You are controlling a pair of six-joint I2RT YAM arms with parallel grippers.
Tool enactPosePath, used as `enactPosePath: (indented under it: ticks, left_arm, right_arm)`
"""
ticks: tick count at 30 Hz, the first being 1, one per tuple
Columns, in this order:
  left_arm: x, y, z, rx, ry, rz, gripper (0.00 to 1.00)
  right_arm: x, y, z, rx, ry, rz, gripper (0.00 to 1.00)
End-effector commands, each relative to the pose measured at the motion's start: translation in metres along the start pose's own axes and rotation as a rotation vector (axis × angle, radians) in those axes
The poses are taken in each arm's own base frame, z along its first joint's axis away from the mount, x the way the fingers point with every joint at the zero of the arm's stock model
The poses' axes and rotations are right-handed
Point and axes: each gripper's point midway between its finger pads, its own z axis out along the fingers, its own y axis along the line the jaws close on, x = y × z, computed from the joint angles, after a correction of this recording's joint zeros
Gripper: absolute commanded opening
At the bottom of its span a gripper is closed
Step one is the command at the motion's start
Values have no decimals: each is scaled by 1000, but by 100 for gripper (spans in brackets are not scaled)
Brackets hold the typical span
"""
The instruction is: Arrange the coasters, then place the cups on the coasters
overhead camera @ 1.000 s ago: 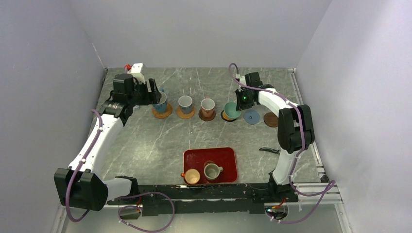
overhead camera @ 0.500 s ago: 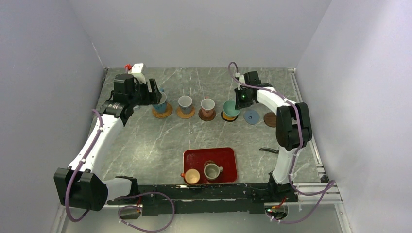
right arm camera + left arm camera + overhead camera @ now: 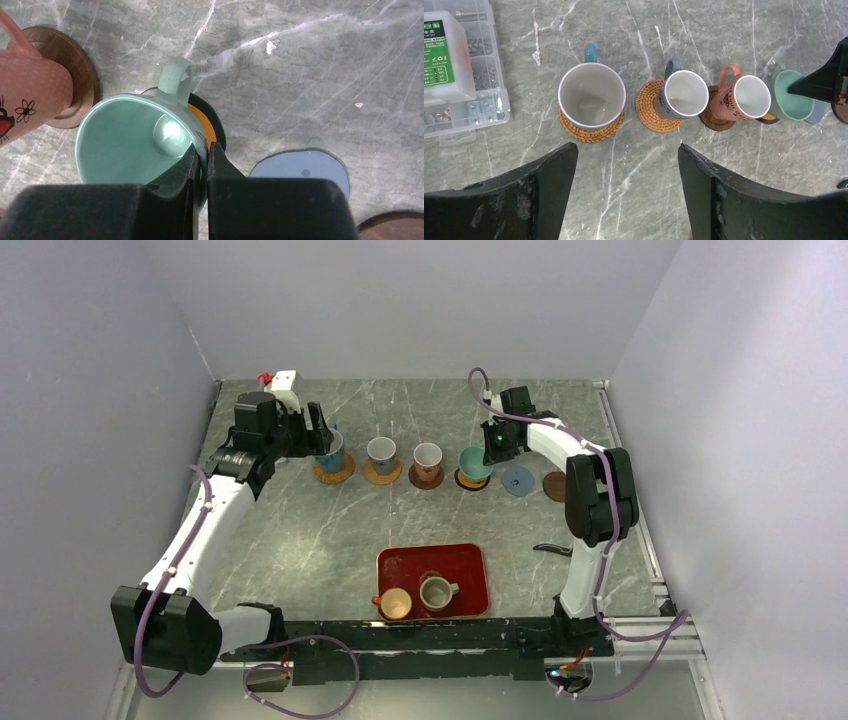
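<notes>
The teal cup (image 3: 130,140) is standing upright over the black coaster. My right gripper needs to open now.
Six coasters lie in a row across the table's back. The large blue cup (image 3: 591,95) stands on a tan coaster (image 3: 591,134). A white cup (image 3: 685,94) is on the second tan coaster (image 3: 648,107), and a pink cup (image 3: 749,97) on a dark brown one (image 3: 714,122). My right gripper (image 3: 202,155) is shut on the rim of the teal cup (image 3: 130,140), over the black coaster with the orange ring (image 3: 210,125); whether the cup touches it I cannot tell. The blue-grey coaster (image 3: 300,170) and the far-right brown coaster (image 3: 558,486) are bare. My left gripper (image 3: 626,155) is open, near the large cup.
A red tray (image 3: 470,570) at the near middle holds an orange cup (image 3: 396,603) and a grey-olive cup (image 3: 436,592). A clear parts box (image 3: 459,70) sits at the back left. A small black object (image 3: 553,549) lies right of the tray. Walls close in three sides.
The right arm's elbow has swung slightly left, and the teal cup has shifted a little over the black coaster. The left arm has not moved.
</notes>
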Motion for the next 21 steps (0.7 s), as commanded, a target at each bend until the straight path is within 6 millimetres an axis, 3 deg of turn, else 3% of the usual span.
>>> enactPosePath:
  ticks: [1, 14, 21]
  left_arm:
    - [-21, -6, -7, 9, -52, 13, 79]
    - [-21, -6, -7, 7, -52, 16, 79]
    - [-21, -6, -7, 7, -52, 17, 79]
  right_arm:
    - [-32, 2, -8, 1, -92, -14, 0]
    - [-28, 1, -3, -1, -83, -8, 0]
    - [-27, 1, -3, -3, -81, -5, 6]
